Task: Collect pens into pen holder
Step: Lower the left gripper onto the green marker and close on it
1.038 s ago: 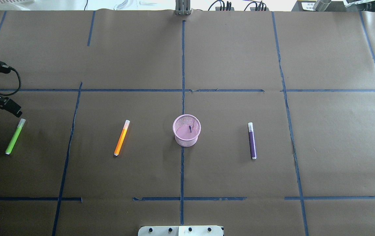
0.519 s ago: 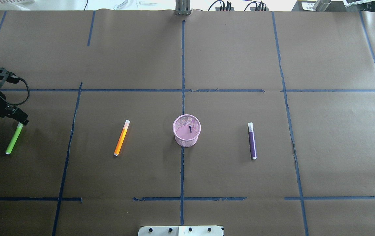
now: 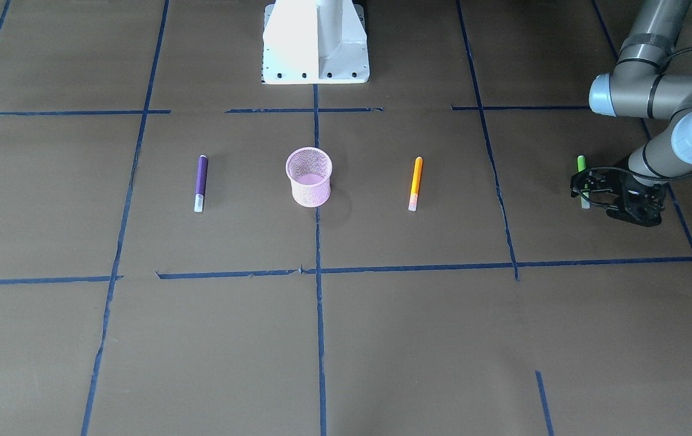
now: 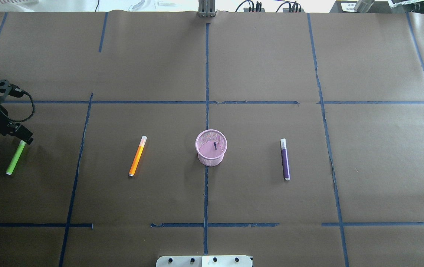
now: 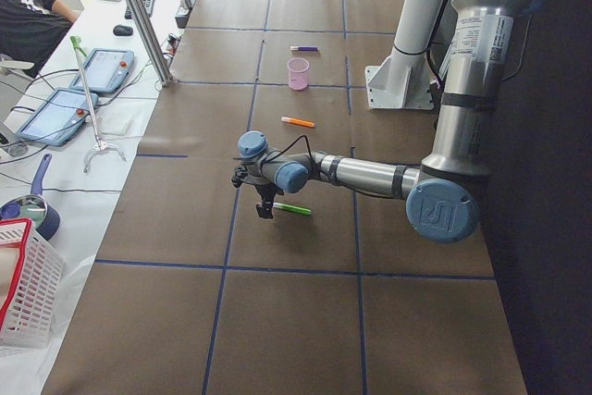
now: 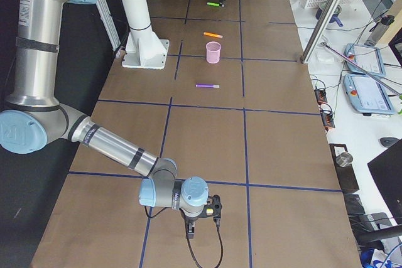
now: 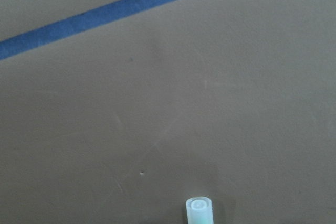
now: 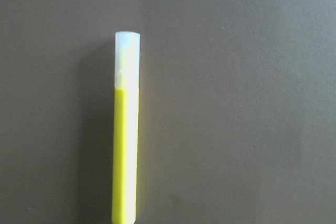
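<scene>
My left gripper should collect the green pen into the pink mesh pen holder (image 3: 310, 178) next, so it should grab the pen by its pale end with the cap (image 3: 585, 203).
The pink mesh pen holder (image 4: 210, 159) stands upright at the table's middle, also in the front view (image 3: 309, 184). The orange pen (image 4: 137, 155) lies to its left and the purple pen (image 4: 285, 160) to its right. The green pen (image 4: 14, 159) lies at the far left. My left gripper (image 4: 24, 139) is low over the green pen's cap end, jaws open on either side of it (image 3: 585, 194). The left wrist view shows only the cap tip (image 7: 199, 211). My right gripper (image 6: 191, 227) is off at the table's far right end; I cannot tell whether it is open or shut.
A yellow pen (image 8: 126, 145) with a pale cap lies under the right wrist camera, outside the overhead view. Blue tape lines cross the brown table cover. The robot base (image 3: 315, 42) stands behind the pen holder. Operator desks with tablets (image 5: 102, 67) line the table's far side.
My left gripper has moved right and toward the robot, onto the green pen's cap end, now covering it. The pens and the holder have not moved.
</scene>
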